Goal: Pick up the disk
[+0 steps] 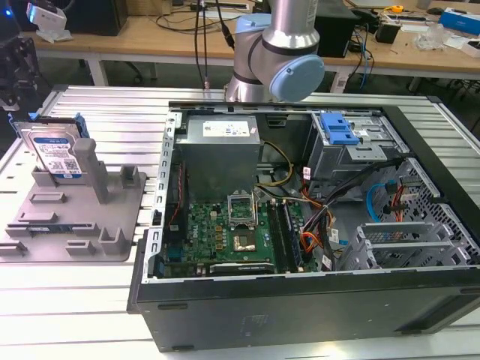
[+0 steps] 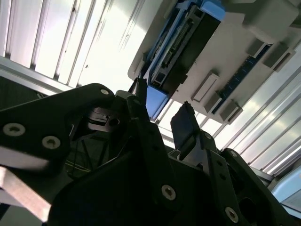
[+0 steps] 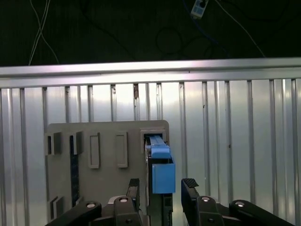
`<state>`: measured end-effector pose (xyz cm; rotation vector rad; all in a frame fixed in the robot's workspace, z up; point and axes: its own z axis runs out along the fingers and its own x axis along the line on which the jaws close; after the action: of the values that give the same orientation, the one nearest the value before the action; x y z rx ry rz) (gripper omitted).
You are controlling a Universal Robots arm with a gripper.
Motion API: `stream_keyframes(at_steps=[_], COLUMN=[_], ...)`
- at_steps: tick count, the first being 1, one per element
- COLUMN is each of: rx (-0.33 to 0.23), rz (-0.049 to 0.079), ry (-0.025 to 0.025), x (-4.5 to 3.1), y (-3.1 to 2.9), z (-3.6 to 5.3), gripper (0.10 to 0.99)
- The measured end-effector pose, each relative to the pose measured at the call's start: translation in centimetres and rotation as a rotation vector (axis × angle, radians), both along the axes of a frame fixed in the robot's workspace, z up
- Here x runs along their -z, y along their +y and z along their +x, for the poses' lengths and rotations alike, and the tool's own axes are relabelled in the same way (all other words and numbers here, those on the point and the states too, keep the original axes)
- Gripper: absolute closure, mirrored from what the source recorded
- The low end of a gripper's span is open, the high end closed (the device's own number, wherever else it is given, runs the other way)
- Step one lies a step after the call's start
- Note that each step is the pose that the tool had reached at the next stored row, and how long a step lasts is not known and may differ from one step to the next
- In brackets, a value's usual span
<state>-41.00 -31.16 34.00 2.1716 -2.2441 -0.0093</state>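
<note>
My gripper should lower to the disk's blue-railed edge (image 1: 46,118) before closing on the disk; its fingers are above that edge, high over the grey fixture.
The disk (image 1: 56,154) stands upright on its edge in the grey plastic fixture (image 1: 75,217) at the exterior view's left, its silver face and white-and-blue label showing. In the first wrist view I look along the disk's blue-railed edge (image 3: 162,169), which rises from the fixture (image 3: 103,188). My gripper (image 3: 162,188) is open, with one dark finger (image 3: 134,188) on each side of that edge and a gap to both. The second wrist view shows the gripper (image 2: 162,110) just short of the disk's blue end (image 2: 157,101), with the dark body (image 2: 183,47) beyond.
An open computer case (image 1: 300,210) with a motherboard, cables and a grey drive cage with a blue latch (image 1: 339,129) takes up the middle and right. The arm's joint (image 1: 277,52) stands behind it. The ribbed metal table's edge (image 3: 150,68) lies beyond the fixture.
</note>
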Motion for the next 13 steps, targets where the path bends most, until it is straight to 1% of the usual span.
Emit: stream_keyframes(at_steps=[8, 13], rx=[0.000, 0.000], rz=[0.000, 0.000], ry=[0.0001, -0.0002], x=[0.76, 1.33], y=[0.05, 0.43], z=[-0.11, -0.21], gripper=[0.604, 0.604])
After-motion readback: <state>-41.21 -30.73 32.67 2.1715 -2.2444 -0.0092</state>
